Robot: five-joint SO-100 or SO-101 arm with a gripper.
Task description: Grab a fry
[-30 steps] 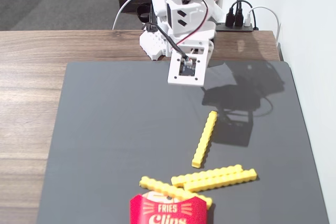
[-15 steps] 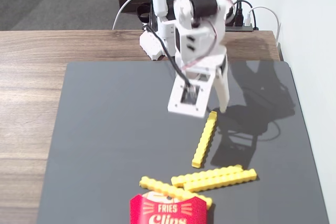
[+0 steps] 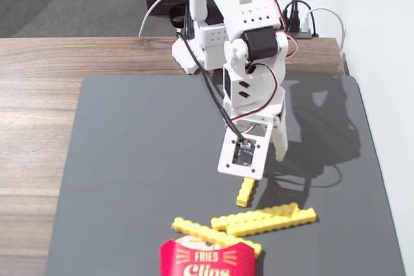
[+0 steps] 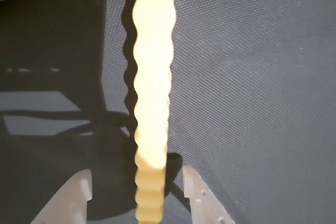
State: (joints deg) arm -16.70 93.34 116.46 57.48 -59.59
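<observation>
The gripper grabs the fry's opposite end next, to lift the fry off the mat with its end by the paired sticks free.
The fry [image 3: 246,192] is a short bumpy yellow stick lying on the dark mat; only its near end shows below my wrist in the fixed view. In the wrist view the fry [image 4: 152,103] runs up the middle of the picture, close and blurred. My gripper [image 4: 137,187] is open, with one white finger on each side of the fry's far end and a gap to each. In the fixed view my gripper [image 3: 259,159] hangs low over the fry, its fingers mostly hidden by the camera plate.
Two longer yellow sticks [image 3: 268,219] lie paired just in front of the fry. A red "Fries" carton [image 3: 207,260] with one loose yellow stick lying against it sits at the near edge. The dark mat [image 3: 129,159] covers the wooden table. Cables and a power strip [image 3: 301,27] lie at the back.
</observation>
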